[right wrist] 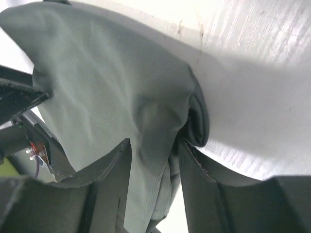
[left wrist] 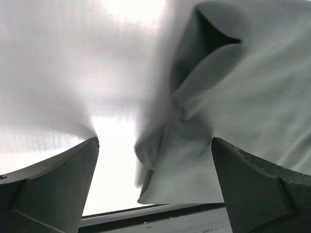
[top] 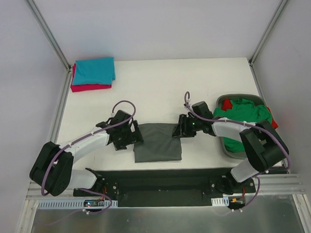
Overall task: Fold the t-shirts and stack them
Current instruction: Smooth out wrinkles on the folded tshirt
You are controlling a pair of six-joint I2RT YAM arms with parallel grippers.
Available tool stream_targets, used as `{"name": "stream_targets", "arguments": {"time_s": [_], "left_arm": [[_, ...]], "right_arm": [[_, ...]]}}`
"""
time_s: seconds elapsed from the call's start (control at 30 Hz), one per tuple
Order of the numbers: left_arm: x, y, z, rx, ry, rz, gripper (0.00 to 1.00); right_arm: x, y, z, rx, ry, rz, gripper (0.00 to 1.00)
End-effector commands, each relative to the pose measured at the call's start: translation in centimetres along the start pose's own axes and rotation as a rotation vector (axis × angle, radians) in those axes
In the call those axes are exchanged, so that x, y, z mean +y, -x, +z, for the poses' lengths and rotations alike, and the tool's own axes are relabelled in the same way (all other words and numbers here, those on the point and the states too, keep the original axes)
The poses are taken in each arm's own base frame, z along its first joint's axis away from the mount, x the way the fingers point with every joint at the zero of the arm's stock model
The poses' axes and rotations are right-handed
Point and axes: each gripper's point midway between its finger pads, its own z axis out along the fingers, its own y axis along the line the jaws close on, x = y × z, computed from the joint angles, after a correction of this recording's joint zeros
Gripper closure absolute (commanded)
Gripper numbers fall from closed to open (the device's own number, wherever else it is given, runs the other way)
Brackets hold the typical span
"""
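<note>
My left gripper picks up the folded dark grey t-shirt by its side edge next, so its body stays free to spread onto the teal t-shirt.
A folded dark grey t-shirt lies on the white table near its front edge. My left gripper is open at the shirt's left edge, and a loose corner of cloth hangs between its wide-apart fingers. My right gripper is at the shirt's far right corner. Its jaws stand partly apart with a bunched fold of the grey cloth between them. A folded teal t-shirt lies on a folded crimson-pink one at the far left.
A dark grey oval tub stands at the right edge, holding a crumpled green t-shirt and a red one. Metal frame posts rise at the table's far corners. White walls enclose the table.
</note>
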Motion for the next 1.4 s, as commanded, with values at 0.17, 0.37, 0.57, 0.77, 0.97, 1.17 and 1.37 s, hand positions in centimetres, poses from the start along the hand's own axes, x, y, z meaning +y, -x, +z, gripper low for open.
{"name": "stream_targets", "arguments": {"time_s": [0.17,0.37,0.57,0.77,0.97,1.17,1.37], "left_arm": [[0.0,0.1,0.2,0.041,0.085,0.045,0.01],[-0.4,-1.5,2.7,0.142,0.124,0.058,0.03],[-0.7,-3.8,4.4,0.203,0.176,0.102,0.24],[0.4,-5.4,5.3,0.210,0.270,0.117,0.42],[2.1,-6.1,6.0,0.192,0.433,0.151,0.86],[2.2,-2.9,5.3,0.074,0.530,0.224,1.00],[-0.4,3.8,2.7,-0.160,0.549,0.318,1.00]], "right_arm": [[1.9,1.1,-4.3,-0.068,-0.016,-0.121,0.39],[1.1,0.4,-6.8,-0.136,-0.074,-0.156,0.04],[-1.1,-0.4,-7.9,-0.185,-0.147,-0.137,0.04],[-1.7,-0.6,-8.4,-0.200,-0.163,-0.132,0.04],[-2.1,-0.2,-9.3,-0.249,-0.188,-0.132,0.04],[-2.5,-0.3,-10.4,-0.285,-0.220,-0.140,0.04],[-2.9,-0.3,-11.6,-0.343,-0.238,-0.157,0.04]]}}
